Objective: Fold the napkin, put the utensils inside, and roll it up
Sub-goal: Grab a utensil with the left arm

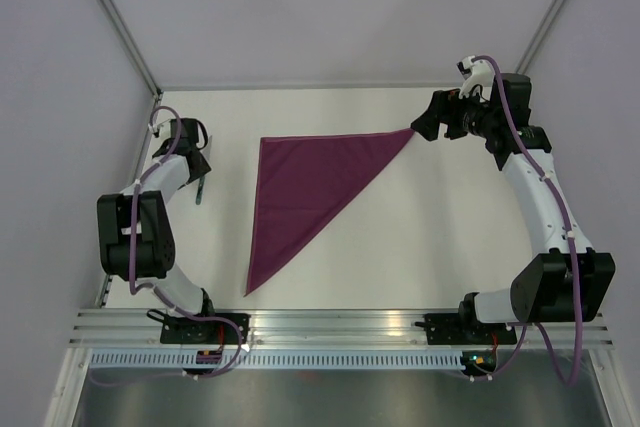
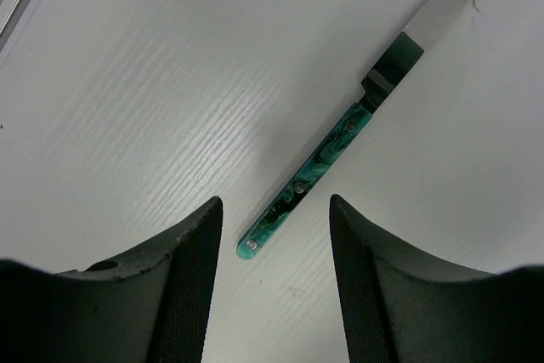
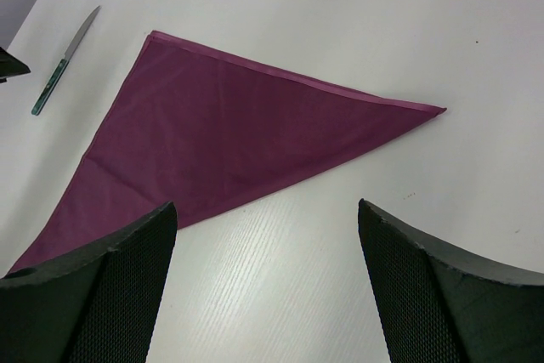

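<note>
The robot's left gripper needs to place the knife flat on the napkin [image 1: 305,190], so it needs to grab the knife across its long sides by its green handle near the blade [image 1: 202,179].
The napkin [image 1: 305,190] lies flat on the white table, folded into a triangle; it also shows in the right wrist view [image 3: 229,138]. A knife with a marbled green handle [image 2: 314,172] lies on the table at the far left [image 1: 200,190] and shows in the right wrist view [image 3: 61,64]. My left gripper [image 2: 274,235] is open above the end of the knife handle, which lies on the table, some way below the fingers. My right gripper [image 3: 268,244] is open and empty, just off the napkin's right corner [image 1: 420,130].
Grey walls close the table on the left, back and right. A metal rail [image 1: 340,327] runs along the near edge by the arm bases.
</note>
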Controlling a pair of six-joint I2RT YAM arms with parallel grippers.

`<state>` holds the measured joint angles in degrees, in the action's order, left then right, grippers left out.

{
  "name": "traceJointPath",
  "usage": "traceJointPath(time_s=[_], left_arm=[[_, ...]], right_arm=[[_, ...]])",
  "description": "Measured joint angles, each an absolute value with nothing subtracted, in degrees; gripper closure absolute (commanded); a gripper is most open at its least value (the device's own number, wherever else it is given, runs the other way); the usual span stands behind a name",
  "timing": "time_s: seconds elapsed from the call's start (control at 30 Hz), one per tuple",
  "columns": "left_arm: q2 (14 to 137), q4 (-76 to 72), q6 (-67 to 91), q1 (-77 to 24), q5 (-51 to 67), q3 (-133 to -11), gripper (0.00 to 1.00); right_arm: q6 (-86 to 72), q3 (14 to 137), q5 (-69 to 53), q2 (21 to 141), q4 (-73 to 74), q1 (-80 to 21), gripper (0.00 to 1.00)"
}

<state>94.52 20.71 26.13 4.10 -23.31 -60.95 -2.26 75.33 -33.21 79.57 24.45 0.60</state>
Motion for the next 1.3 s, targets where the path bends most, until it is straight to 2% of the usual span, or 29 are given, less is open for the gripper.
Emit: traceJointPath(time_s=[0.6,0.77,0.9,1.3], left_arm=[[107.0,19.2,25.9,5.0,-18.7,-66.8,0.44],[109.0,19.4,25.9,5.1,-17.5,-68.9,0.55],[110.4,19.6,25.9,5.1,-16.6,-70.6,0.59],[112.3,21.2,25.5,5.1,-15.4,-73.6,0.94]], right_arm=[[-2.9,75.3,-33.8,79.6,24.4,-1.7,0.09],[-2.8,75.2,-33.8,79.6,24.4,-1.8,0.09],[-2.8,75.2,-33.8,79.6,24.4,-1.9,0.09],[-2.8,75.2,-33.8,79.6,24.4,-2.4,0.09]])
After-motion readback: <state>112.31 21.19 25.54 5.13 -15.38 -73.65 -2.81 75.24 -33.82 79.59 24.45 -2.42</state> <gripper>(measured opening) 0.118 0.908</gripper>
